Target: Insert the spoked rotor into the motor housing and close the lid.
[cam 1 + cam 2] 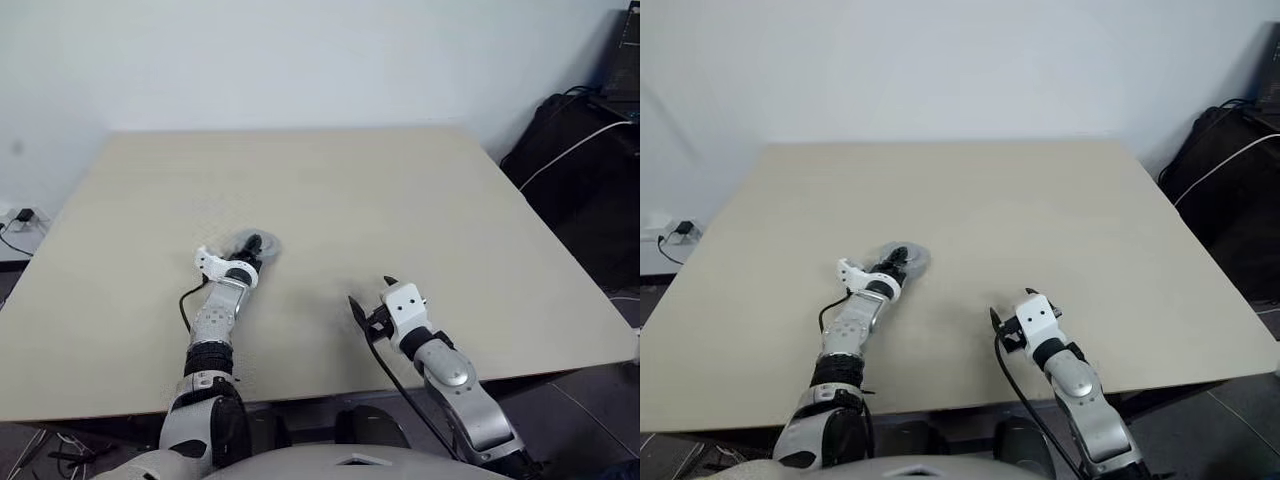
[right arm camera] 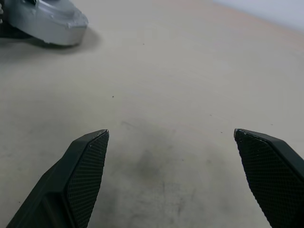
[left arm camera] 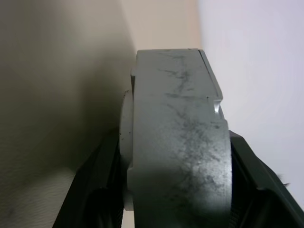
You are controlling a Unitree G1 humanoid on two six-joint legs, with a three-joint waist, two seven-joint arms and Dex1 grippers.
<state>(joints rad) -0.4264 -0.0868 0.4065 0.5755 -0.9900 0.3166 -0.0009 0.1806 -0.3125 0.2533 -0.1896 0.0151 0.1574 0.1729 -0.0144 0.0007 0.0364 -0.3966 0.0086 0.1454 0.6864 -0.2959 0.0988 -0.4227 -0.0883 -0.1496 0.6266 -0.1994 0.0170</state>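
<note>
The round metal device's lower edge is over the shadowed tabletop, so the device would rest there. The left gripper needs to open.
My left gripper (image 1: 252,248) is shut on a thick silver-grey disc, the lid (image 1: 262,241), at the near left of the table (image 1: 400,190). From the left wrist, the lid (image 3: 180,142) stands edge-on between the two black fingers (image 3: 92,194), with a raised circle on one face. The lid's lower edge looks close to or on the tabletop. My right gripper (image 1: 370,293) hovers open over bare table at the near right, with nothing between its fingertips (image 2: 90,156). Its wrist view shows the lid (image 2: 47,21) off to one side. The spoked rotor and the motor housing are out of view.
A black bag (image 1: 580,170) with a white cable stands on the floor past the table's right edge. A power socket is on the wall beyond the left edge. A pale wall rises behind the far edge.
</note>
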